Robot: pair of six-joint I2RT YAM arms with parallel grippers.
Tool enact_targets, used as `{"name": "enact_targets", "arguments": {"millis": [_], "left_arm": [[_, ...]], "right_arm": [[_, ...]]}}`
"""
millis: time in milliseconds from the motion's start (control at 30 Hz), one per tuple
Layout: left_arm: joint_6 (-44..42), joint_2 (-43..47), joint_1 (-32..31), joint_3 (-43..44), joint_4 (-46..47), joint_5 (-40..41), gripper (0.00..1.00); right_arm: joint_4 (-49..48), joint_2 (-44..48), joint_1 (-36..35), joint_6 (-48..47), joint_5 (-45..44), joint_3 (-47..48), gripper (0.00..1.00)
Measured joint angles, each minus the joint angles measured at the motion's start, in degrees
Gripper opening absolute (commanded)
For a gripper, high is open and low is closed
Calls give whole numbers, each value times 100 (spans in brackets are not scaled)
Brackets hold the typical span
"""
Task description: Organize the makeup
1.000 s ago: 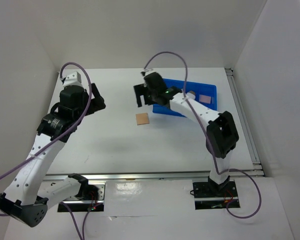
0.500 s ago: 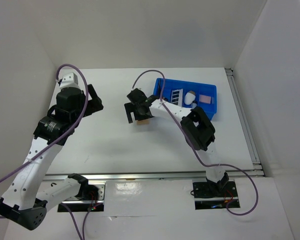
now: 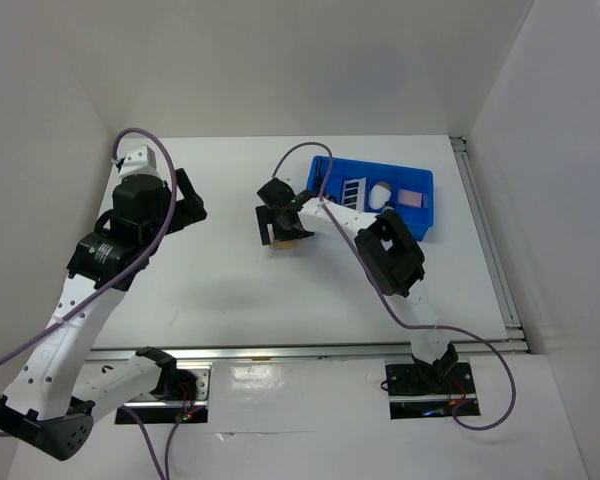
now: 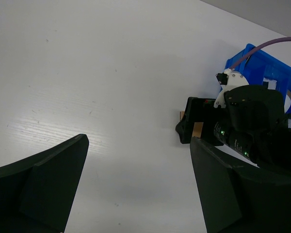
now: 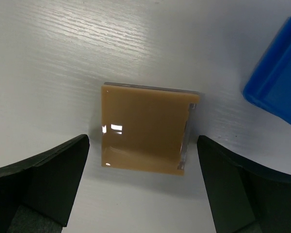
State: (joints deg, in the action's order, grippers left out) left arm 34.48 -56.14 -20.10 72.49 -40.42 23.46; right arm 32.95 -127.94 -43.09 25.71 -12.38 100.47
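Note:
My right gripper is ready to close on the tan pad, as my fingertips reach past its near edge.
A tan square pad lies flat on the white table just left of the blue tray. My right gripper is open and low over it, with one black finger on each side and neither touching the pad. From above, only the pad's near edge shows under the right gripper. In the tray lie a white oval sponge, a pink square pad and a white palette. My left gripper is open and holds nothing, high over bare table at the left.
The tray's blue corner is close to the right of the tan pad. The right arm's purple cable loops over the tray's left end. White walls close in the table at the back and both sides.
My right gripper has moved left from the tray's edge and come down over the tan pad, its jaws spreading wider. The left arm has shifted slightly.

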Motion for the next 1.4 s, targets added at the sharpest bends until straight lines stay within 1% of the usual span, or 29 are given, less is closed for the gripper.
{"name": "enact_targets", "arguments": {"millis": [133, 167, 233, 267, 300, 400, 433, 500, 533, 767, 933, 1033, 1100, 1167, 1300, 1400], "left_arm": [[0, 0, 0, 0, 0, 0, 100], [0, 0, 0, 0, 0, 0, 100], [2, 0, 0, 0, 0, 0, 100], [0, 0, 0, 0, 0, 0, 100], [0, 0, 0, 0, 0, 0, 100], [0, 0, 0, 0, 0, 0, 100], [0, 0, 0, 0, 2, 0, 100], [0, 0, 0, 0, 11, -4, 100], [0, 0, 0, 0, 13, -7, 100], [0, 0, 0, 0, 13, -17, 100], [0, 0, 0, 0, 13, -20, 100], [0, 0, 0, 0, 13, -20, 100], [0, 0, 0, 0, 17, -20, 100], [-4, 0, 0, 0, 20, -20, 100], [-17, 0, 0, 0, 20, -22, 100], [-20, 0, 0, 0, 24, -22, 100]], "right_arm": [[-33, -52, 0, -2, 20, 0, 100], [-46, -55, 0, -2, 37, 0, 96], [-90, -55, 0, -2, 63, -2, 90], [-114, -57, 0, -4, 76, -7, 86], [-138, -57, 0, -9, 79, -17, 78], [-192, -57, 0, -9, 66, -37, 65], [-201, -57, 0, 7, 61, -39, 58], [-208, -55, 0, -2, 66, -39, 53], [-208, -52, 0, -9, 61, -39, 51], [-66, 133, -81, -184, 4, -9, 51], [-28, 925, -9, -365, -197, -2, 51], [-92, 1624, 374, -448, -291, -142, 51], [-103, 2092, 857, -481, -374, -291, 51], [-216, 2439, 1486, -520, -560, -466, 51], [-339, 2603, 2645, -551, -890, -850, 51], [-374, 2599, 3342, -564, -894, -1292, 51]]}}
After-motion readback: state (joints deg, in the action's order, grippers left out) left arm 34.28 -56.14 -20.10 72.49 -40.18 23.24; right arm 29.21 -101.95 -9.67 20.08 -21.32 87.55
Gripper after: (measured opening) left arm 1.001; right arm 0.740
